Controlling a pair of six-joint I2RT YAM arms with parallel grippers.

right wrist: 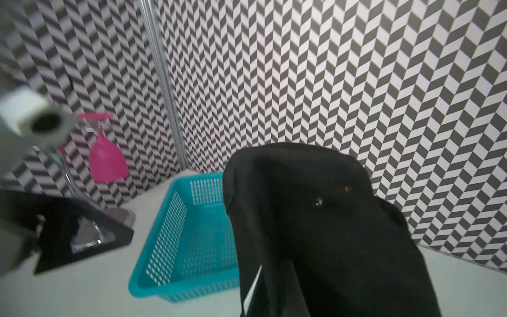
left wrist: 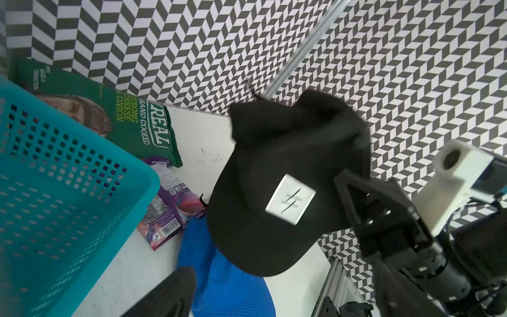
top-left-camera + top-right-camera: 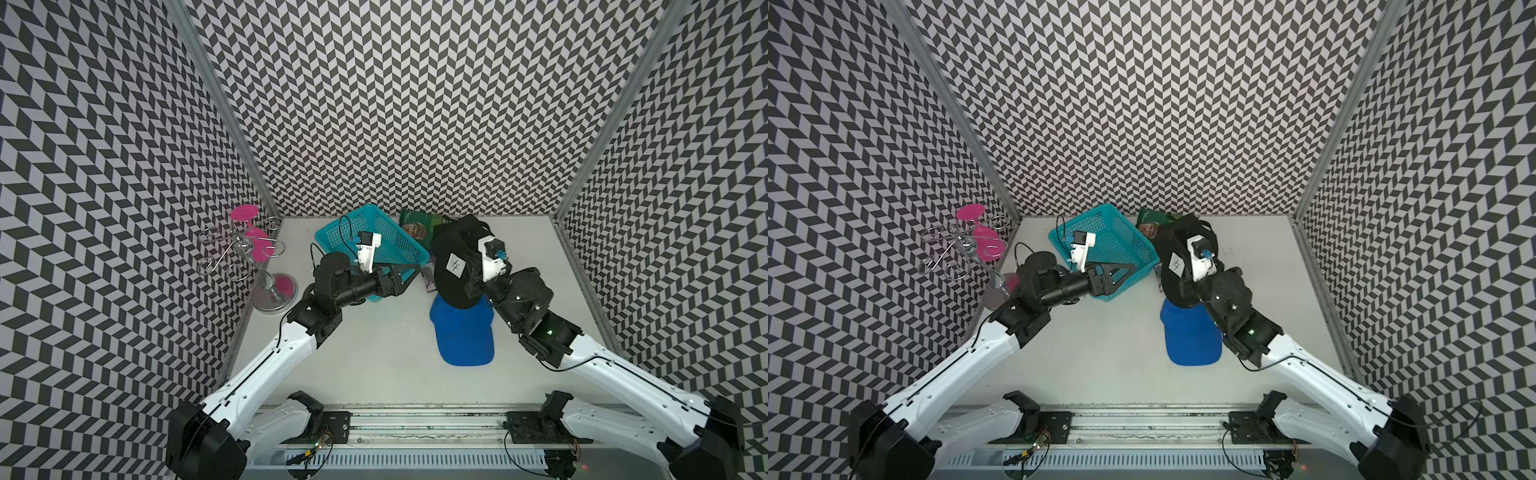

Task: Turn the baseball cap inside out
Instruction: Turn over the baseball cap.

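My left gripper grabs the baseball cap's edge beside the bill next, opposite my right gripper, which already holds the baseball cap up in the air.
The baseball cap is black with a white patch on its front and hangs in the air above the right half of the table, in both top views. My right gripper is shut on the cap's fabric, which drapes over its fingers. The left wrist view shows the cap's outer side and brim. My left gripper stands open to the left of the cap, over the basket's near corner, and holds nothing. In the left wrist view both left fingers show.
A blue cap lies on the table under the black one. A teal basket stands at the back. A green crisp bag and a purple packet lie beside it. A metal stand with one pink glass is at the left wall.
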